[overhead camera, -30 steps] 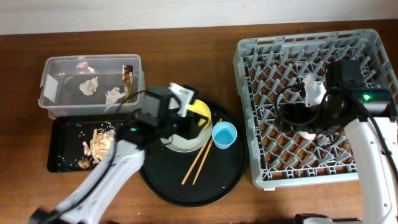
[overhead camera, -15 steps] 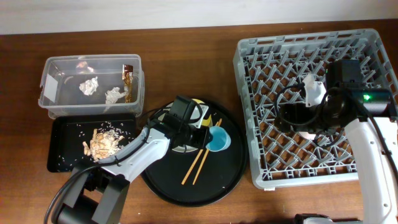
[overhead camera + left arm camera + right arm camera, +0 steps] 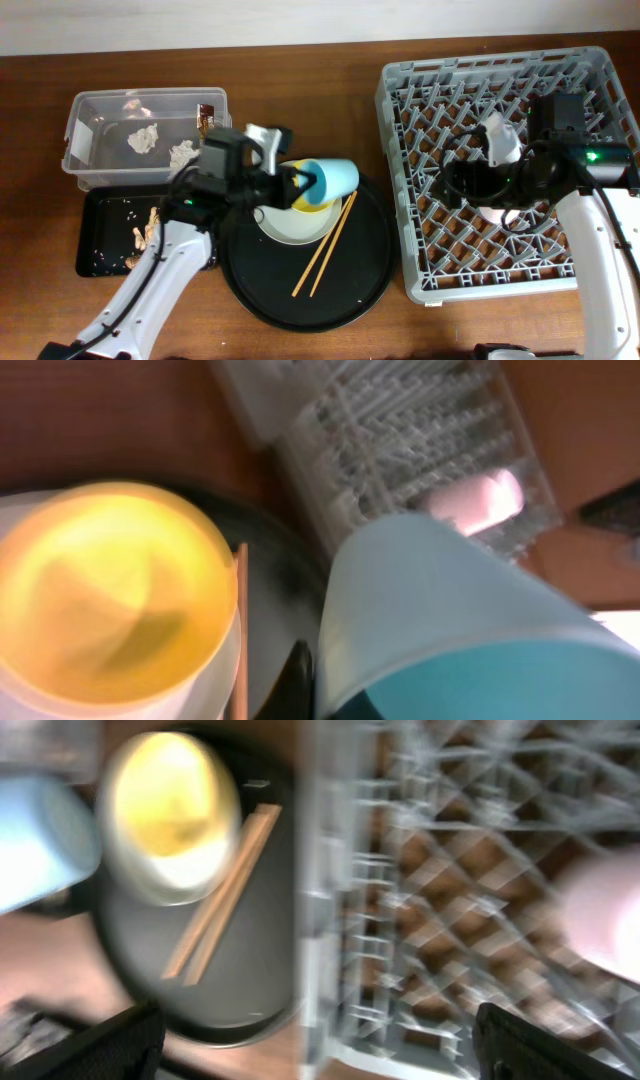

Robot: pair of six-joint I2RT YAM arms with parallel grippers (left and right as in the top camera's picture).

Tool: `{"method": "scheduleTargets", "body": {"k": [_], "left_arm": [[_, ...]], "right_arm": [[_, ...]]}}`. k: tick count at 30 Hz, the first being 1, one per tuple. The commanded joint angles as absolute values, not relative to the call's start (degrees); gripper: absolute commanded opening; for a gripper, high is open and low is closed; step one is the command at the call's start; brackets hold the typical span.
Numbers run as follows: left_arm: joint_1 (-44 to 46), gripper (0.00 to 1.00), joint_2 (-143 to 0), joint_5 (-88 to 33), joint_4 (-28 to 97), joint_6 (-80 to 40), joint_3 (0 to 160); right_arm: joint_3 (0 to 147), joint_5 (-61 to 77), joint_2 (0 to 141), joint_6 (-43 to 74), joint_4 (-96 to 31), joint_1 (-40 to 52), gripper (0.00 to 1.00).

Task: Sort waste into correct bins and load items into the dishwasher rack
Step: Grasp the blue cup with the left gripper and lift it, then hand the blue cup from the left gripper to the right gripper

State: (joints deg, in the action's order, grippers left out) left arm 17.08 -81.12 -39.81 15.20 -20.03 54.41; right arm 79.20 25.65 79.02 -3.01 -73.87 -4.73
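My right gripper will next grab the light-blue cup (image 3: 334,177) around its closed base end, opposite the cup's held rim, to load it opening down into the dishwasher rack.
My left gripper (image 3: 303,183) is shut on the rim of the light-blue cup (image 3: 334,177), which hangs tilted on its side above the yellow bowl (image 3: 300,197) and white plate (image 3: 288,228). In the left wrist view the cup (image 3: 470,620) fills the right side next to one dark finger (image 3: 300,678), with the bowl (image 3: 110,590) on the left. Two chopsticks (image 3: 325,245) lie on the round black tray (image 3: 310,285). My right gripper (image 3: 455,185) is open over the dishwasher rack (image 3: 500,80). The pink cup (image 3: 497,215) stands in the rack, partly under that arm.
The clear box (image 3: 90,110) at the back left holds white tissue bits (image 3: 145,138) and a brown wrapper (image 3: 205,118). In front of it the shallow black tray (image 3: 100,262) holds food scraps (image 3: 145,232). The round tray sits right up against the rack.
My left gripper has shut on the light-blue cup and lifted it off the round tray, tipping it sideways over the bowl. The right gripper has turned a little over the rack.
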Motion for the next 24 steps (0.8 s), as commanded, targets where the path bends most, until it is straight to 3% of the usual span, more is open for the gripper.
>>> {"method": "scheduleTargets", "body": {"k": [1,4,14,18,19,21,24], "left_arm": [[15.6,0.0,-82.5,-64.9,8.1,-25.5,54.6],[15.6,0.0,-83.6,-72.1,4.8,-26.6,54.6],[15.7,0.0,-83.6,-74.8,4.5,-27.8,54.6],[15.6,0.0,-83.6,-77.4,4.5,-27.9,54.6],[15.6,0.0,-83.6,-77.4,4.5,-27.9,54.6],[15.6,0.0,-83.6,-77.4,4.6,-27.9,54.6],[15.6,0.0,-83.6,-77.4,4.5,-27.9,54.6]], "right_arm": [[79.7,43.9,79.6,-9.5,-73.7,-3.7,0.99],[79.7,51.5,80.7,-13.4,-73.5,0.4,0.99],[79.7,64.9,82.3,-13.5,-66.1,13.3,1.0],[79.7,65.0,82.6,-13.5,-64.5,15.4,0.85],[79.7,64.9,82.7,-13.5,-64.4,15.4,0.74],[79.7,65.0,82.7,-13.5,-64.4,15.4,0.63],[79.7,64.9,82.7,-13.5,-64.4,15.4,0.57]]}}
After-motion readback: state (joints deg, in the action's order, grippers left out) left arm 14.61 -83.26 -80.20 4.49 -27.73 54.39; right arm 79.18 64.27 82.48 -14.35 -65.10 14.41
